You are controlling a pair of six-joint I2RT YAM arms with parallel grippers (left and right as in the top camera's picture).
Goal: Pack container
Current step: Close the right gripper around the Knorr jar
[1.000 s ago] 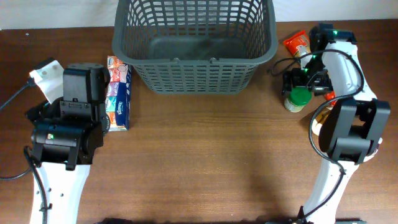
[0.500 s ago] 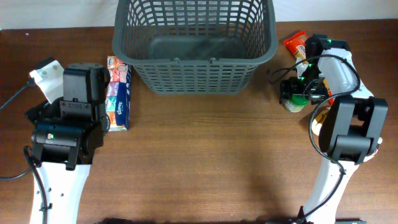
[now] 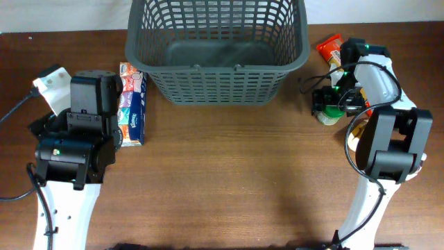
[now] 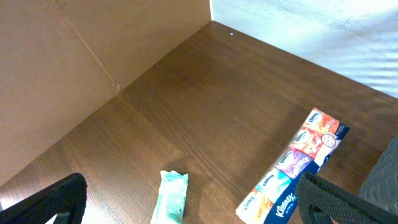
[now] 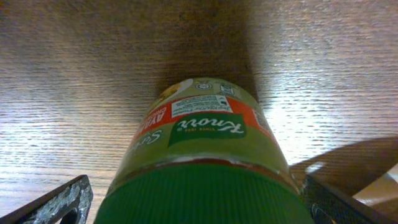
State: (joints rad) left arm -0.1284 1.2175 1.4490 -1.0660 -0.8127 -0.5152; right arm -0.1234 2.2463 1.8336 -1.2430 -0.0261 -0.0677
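Observation:
I should next grab the Knorr jar from above with my right gripper, across its green-lidded top. The jar's base stays free to lower into the basket.
The container is a large dark grey lattice basket at the back centre of the table, with nothing visible inside. Its corner shows in the left wrist view. My right gripper is open and straddles a green-lidded Knorr jar standing right of the basket. In the right wrist view the jar fills the gap between the fingers. My left gripper is open and empty above the table at the left, over a teal wipes pack.
A Kleenex tissue pack lies left of the basket, also in the left wrist view. An orange packet lies behind the jar. A white object sits at the far left. A tan object lies right of the jar.
My right gripper has moved down over the jar until it straddles it. Since half a second ago nothing has moved. The left arm is still.

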